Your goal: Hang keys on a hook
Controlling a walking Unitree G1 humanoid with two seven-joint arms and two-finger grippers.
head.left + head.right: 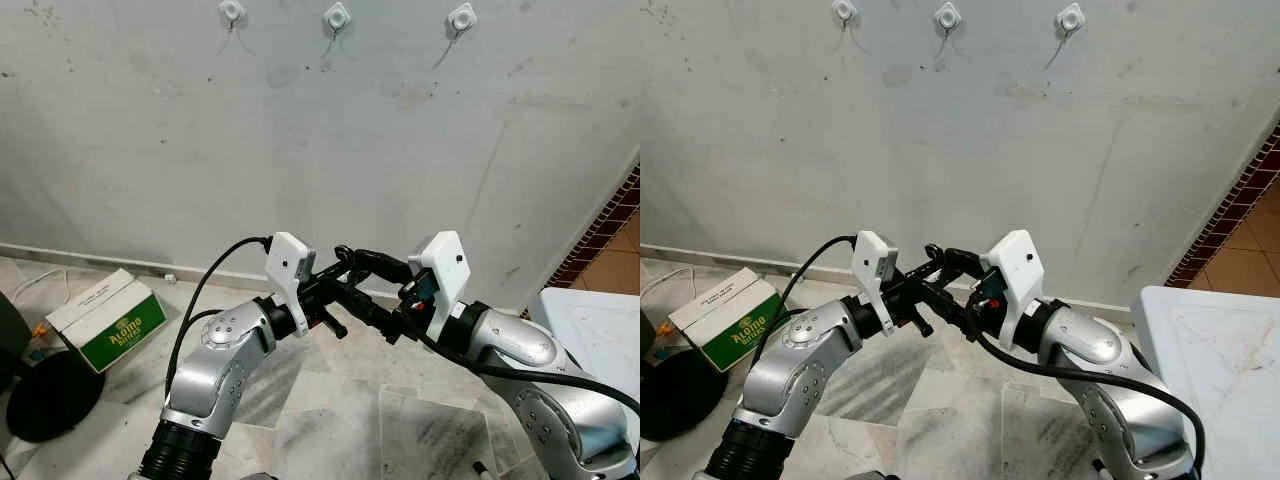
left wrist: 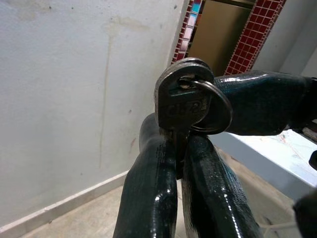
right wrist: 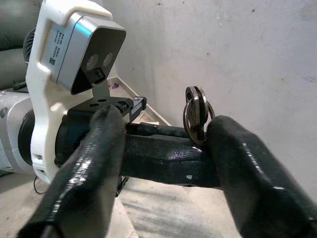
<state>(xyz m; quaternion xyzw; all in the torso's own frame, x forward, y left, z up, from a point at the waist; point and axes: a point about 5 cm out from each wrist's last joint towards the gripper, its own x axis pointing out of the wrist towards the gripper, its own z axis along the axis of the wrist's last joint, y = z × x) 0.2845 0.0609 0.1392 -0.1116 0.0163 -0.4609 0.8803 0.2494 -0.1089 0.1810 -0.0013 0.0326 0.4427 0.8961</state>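
The right gripper grabs the exposed ring point(image 3: 186, 119) next, since my left gripper's black fingers cover the lower part of the keys.
A small bunch of silver keys point(image 2: 181, 99) on a ring stands upright, clamped between the two black fingers of my left gripper point(image 2: 178, 148). Both arms are raised in front of a grey wall, and the grippers meet at chest height. My right gripper point(image 3: 163, 130) is open and straddles the left fingers point(image 3: 163, 156); one of its fingers point(image 3: 233, 148) rests right beside the keys point(image 3: 197, 114) and touches the ring. Three white hooks point(image 1: 337, 16) sit in a row high on the wall, well above both grippers point(image 1: 347, 268).
A green and white box point(image 1: 105, 318) lies on the floor at the left next to a black round object point(image 1: 45, 395). A white surface point(image 1: 1220, 350) stands at the right, beyond my right arm. Red tiling point(image 1: 610, 225) edges the wall.
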